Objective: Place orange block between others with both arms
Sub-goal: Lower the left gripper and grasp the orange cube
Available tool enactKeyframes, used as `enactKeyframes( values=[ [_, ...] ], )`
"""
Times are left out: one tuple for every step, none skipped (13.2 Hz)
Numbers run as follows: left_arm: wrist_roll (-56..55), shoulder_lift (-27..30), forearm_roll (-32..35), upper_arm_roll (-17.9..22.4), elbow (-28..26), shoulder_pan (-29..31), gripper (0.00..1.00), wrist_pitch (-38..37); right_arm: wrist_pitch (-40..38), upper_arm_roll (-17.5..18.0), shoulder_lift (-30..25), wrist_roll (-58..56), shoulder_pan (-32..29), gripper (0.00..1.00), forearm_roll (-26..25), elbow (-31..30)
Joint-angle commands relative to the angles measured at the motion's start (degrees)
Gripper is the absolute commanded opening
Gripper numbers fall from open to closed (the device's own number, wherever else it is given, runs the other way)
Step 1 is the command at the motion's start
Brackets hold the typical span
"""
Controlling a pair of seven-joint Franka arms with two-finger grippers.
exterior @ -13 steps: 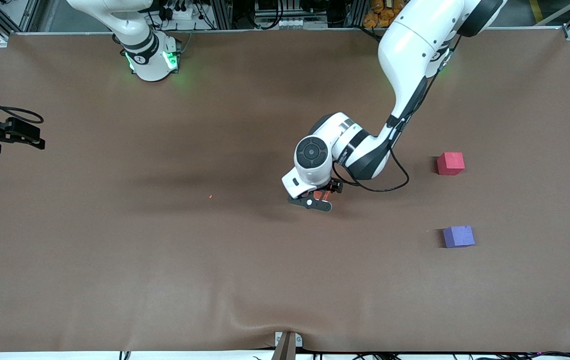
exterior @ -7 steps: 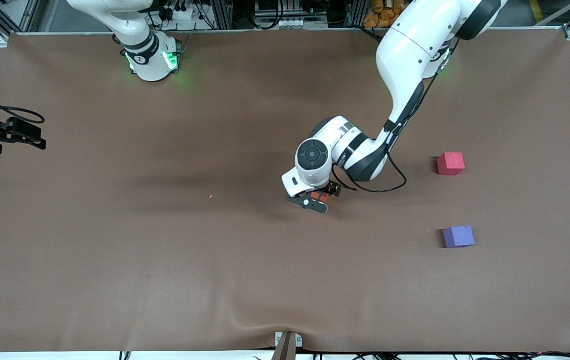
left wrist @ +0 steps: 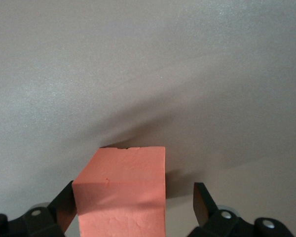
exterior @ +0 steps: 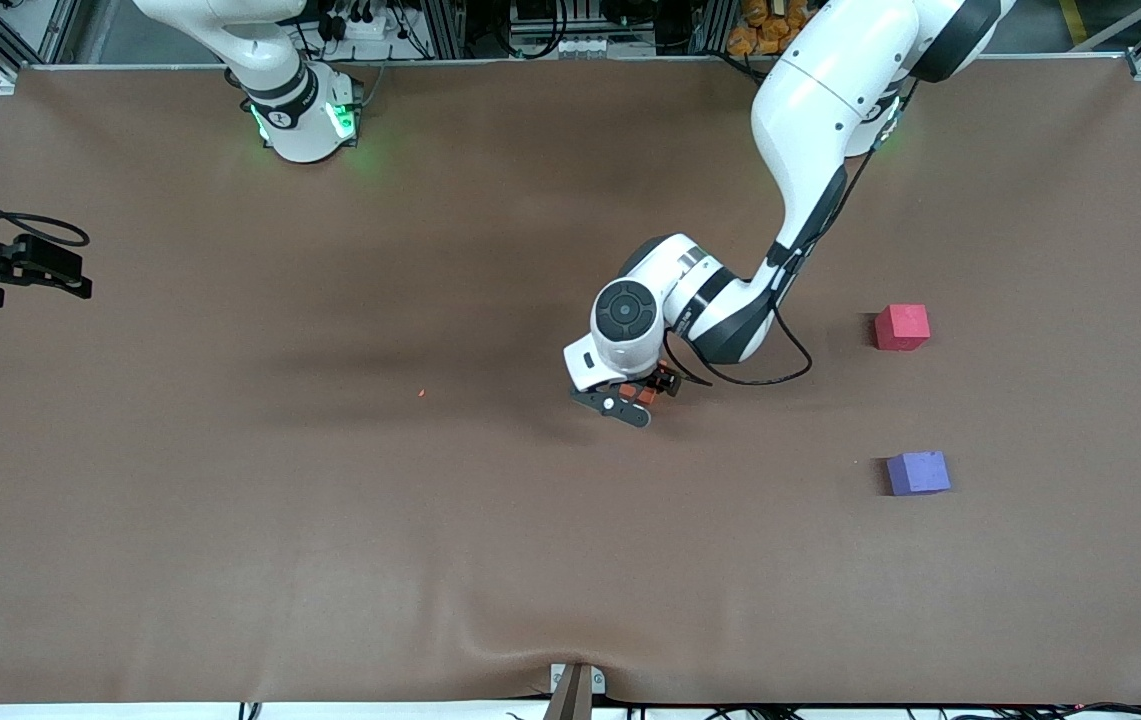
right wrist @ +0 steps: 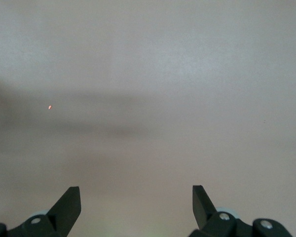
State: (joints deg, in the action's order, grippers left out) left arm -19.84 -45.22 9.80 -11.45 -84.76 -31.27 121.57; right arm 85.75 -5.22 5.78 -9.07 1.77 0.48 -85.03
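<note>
The orange block (exterior: 628, 391) needs to go between the red-pink and purple-blue cubes. My left gripper should grab it by its opposite sides next, before it goes there.
The orange block (left wrist: 121, 192) rests on the brown table between the fingers of my left gripper (left wrist: 134, 193), which is open. One finger (left wrist: 64, 200) is right against the block and a gap shows on the side of the second finger. In the front view the left gripper (exterior: 638, 393) is low at mid-table, and only slivers of the orange block (exterior: 628, 391) show under it. The red-pink cube (exterior: 902, 327) and the purple-blue cube (exterior: 918, 472) lie apart toward the left arm's end. My right gripper (exterior: 80, 278) waits open at the right arm's end, with nothing between its fingers (right wrist: 69, 205).
A tiny orange speck (exterior: 421, 393) lies on the brown table cover (exterior: 330, 560) between the two grippers. The red-pink cube is farther from the front camera than the purple-blue one, with a bare gap between them. A ripple in the cover sits by the front edge (exterior: 570, 660).
My left gripper has shifted slightly and settled lower around the orange block. The right arm and the two other cubes have not moved.
</note>
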Motion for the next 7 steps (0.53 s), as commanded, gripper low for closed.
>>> enactKeyframes(
  values=[
    [1.47,0.04,-0.13,0.11,-0.84,-0.02,1.0,0.77,-0.85,-0.31,-0.33,-0.51,0.08,1.0,-1.01,0.74],
    [1.73,0.13,-0.13,0.11,-1.19,-0.02,1.0,0.77,-0.85,-0.32,-0.33,-0.51,0.08,1.0,-1.01,0.74],
    [2.43,0.39,-0.13,0.11,-1.71,-0.02,1.0,0.77,-0.85,-0.32,-0.42,-0.51,0.08,1.0,-1.09,0.74],
    [2.87,0.57,-0.04,0.11,-2.15,-0.02,1.0,0.6,-0.94,-0.49,-0.51,-0.42,0.08,1.0,-1.1,0.74],
    [3.84,0.57,-0.04,0.11,-2.16,0.06,0.9,0.51,-1.11,-0.58,-0.68,-0.51,-0.09,1.0,-1.1,0.91],
    [5.06,0.57,-0.13,0.11,-2.07,0.15,0.61,0.42,-2.59,-0.58,-0.77,-0.51,-0.1,1.0,-1.1,1.52],
    [4.99,0.48,-0.21,0.11,-1.98,-0.02,0.38,0.42,-4.78,-0.49,-0.77,-0.42,-0.1,1.0,-1.1,2.92]
  ],
)
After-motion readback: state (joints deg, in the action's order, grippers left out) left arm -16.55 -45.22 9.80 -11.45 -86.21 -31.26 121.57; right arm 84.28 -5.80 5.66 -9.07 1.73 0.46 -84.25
